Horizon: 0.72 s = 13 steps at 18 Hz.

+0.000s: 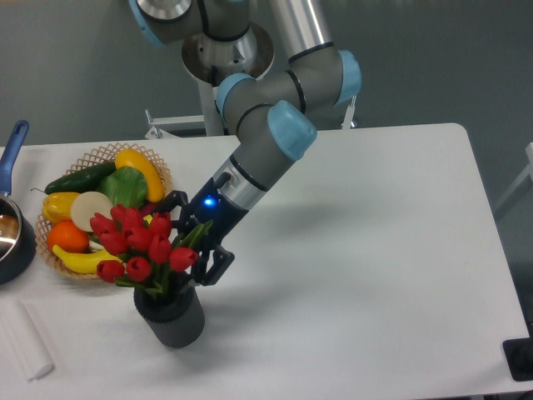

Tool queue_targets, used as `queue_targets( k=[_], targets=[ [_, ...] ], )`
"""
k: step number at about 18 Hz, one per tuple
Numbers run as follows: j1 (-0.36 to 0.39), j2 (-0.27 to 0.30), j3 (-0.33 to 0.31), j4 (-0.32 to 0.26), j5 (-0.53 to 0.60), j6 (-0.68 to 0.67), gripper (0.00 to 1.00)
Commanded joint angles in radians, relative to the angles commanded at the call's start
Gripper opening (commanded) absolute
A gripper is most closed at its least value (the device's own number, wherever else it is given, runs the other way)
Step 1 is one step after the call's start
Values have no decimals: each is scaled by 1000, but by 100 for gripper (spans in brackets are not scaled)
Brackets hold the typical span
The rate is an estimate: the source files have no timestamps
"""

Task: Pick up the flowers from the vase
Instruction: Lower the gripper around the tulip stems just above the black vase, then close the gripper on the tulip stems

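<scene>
My gripper grabs the stems of the flowers just above the vase next, to lift the flowers out of the vase.
The flowers, a bunch of red tulips with green leaves, stand upright in the vase, a small dark grey ribbed pot near the table's front left. My gripper comes down from the upper right and sits at the bunch's right side, at bloom and leaf height. Its jaws are spread: one finger is behind the blooms and the other is in front, just above the vase's rim. Some tulips and leaves lie between them. The stems are hidden by the leaves.
A wicker basket of fruit and vegetables stands just behind and left of the flowers. A dark saucepan with a blue handle sits at the left edge. A white block lies at the front left.
</scene>
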<state>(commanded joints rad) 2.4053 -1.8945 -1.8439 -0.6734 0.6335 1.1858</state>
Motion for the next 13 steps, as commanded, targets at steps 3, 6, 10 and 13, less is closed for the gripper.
queue_targets(
  k=[3, 6, 10, 13],
  targets=[
    [0, 0, 3, 0, 0, 0, 96],
    [0, -2, 9, 0, 0, 0, 89],
    [0, -2, 14, 0, -2, 0, 73],
    [0, -3, 15, 0, -2, 0, 62]
  ],
)
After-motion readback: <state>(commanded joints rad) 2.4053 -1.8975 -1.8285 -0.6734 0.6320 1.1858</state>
